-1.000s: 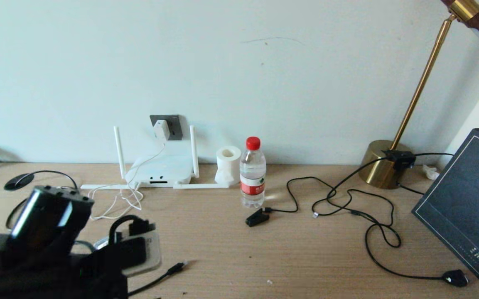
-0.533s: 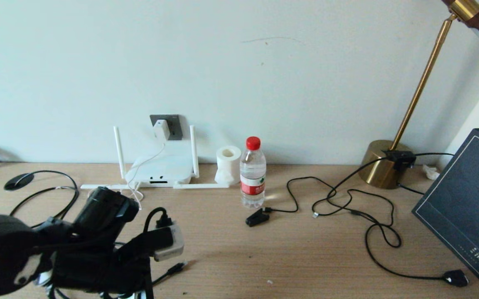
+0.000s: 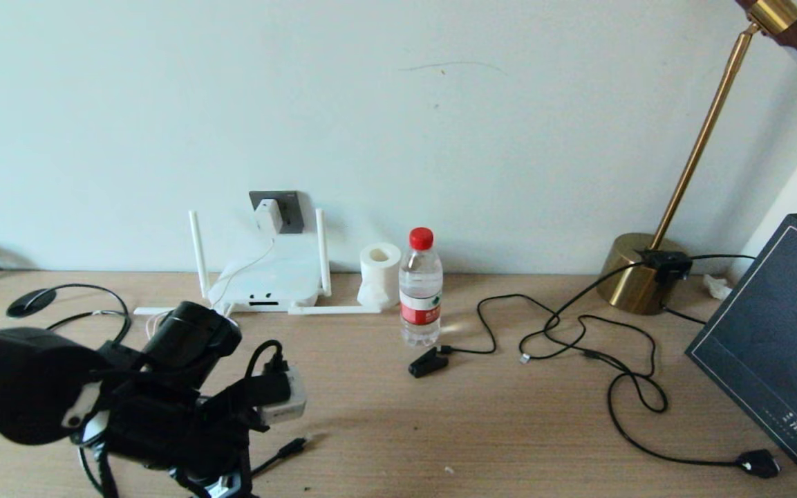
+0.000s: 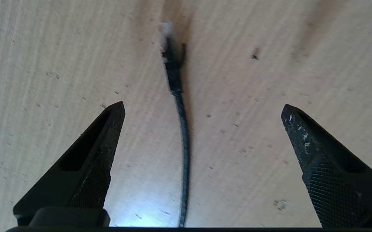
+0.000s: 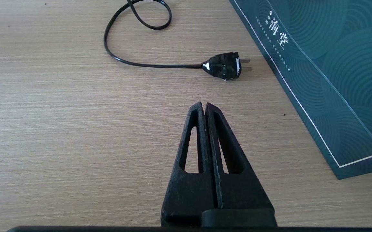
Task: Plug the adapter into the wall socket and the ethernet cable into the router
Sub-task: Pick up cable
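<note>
My left gripper grabs the ethernet cable (image 4: 182, 135) just behind its connector next, where the cable's end stays steady, since the black cord (image 4: 185, 162) trails slack over the desk.
The white adapter (image 3: 268, 216) sits in the dark grey wall socket (image 3: 291, 211), and its thin white cord drops to the white router (image 3: 267, 285) below. The ethernet cable (image 3: 286, 451) lies on the desk near the front, its clear-tipped connector (image 4: 168, 45) pointing away from my left arm (image 3: 184, 408). My left gripper (image 4: 202, 109) hangs open above the desk. The cable (image 4: 182, 135) runs between its fingers without touching them. My right gripper (image 5: 203, 104) is shut on nothing, low over the desk at the right, out of the head view.
A water bottle (image 3: 420, 290) and a paper roll (image 3: 379, 273) stand right of the router. A small black clip plug (image 3: 428, 362), a looping thin black cord (image 3: 619, 373) with a chunky plug (image 5: 224, 66), a brass lamp base (image 3: 636, 273) and a dark box (image 3: 771, 346) fill the right side.
My left arm has come down over the desk, bringing its wrist above the ethernet cable's end. The right gripper, the adapter and the router stay put.
</note>
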Robot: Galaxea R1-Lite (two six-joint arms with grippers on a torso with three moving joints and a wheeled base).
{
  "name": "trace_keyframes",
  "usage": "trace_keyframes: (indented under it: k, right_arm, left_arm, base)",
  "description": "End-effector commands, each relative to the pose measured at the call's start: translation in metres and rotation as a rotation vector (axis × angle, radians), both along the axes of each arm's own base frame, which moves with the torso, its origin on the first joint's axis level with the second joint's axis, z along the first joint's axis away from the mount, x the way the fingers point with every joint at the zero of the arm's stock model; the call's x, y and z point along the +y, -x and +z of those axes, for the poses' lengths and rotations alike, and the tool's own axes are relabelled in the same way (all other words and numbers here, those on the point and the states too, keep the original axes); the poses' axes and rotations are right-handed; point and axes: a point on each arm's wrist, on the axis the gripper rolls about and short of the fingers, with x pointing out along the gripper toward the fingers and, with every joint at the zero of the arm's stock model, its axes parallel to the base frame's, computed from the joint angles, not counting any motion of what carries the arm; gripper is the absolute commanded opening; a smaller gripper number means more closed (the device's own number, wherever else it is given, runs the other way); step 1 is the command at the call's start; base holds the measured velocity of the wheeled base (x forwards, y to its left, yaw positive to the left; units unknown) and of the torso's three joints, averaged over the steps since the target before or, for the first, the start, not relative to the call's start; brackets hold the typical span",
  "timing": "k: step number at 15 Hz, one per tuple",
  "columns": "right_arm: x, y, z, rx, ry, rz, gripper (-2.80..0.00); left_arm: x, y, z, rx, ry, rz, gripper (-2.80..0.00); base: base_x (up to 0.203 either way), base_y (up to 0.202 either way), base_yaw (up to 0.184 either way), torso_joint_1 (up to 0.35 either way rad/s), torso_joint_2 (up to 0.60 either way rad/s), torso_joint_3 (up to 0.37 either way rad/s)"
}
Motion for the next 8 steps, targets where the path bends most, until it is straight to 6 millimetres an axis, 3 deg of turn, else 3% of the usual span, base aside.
trace_keyframes:
  k: [1,8]
  right_arm:
    - [0.0,-0.0001,0.0,0.001,0.0,0.0,-2.8]
    - [0.0,-0.0001,0.0,0.001,0.0,0.0,-2.8]
  left_arm:
    - [0.0024,-0.0056,-0.0067,0.016,-0.011,0.003,0.0]
    - [0.0106,-0.013,-0.0121,0.028,-0.024,0.014,0.0]
  base:
    - [0.0,0.0,0.0,0.0,0.0,0.0]
    - [0.0,0.0,0.0,0.0,0.0,0.0]
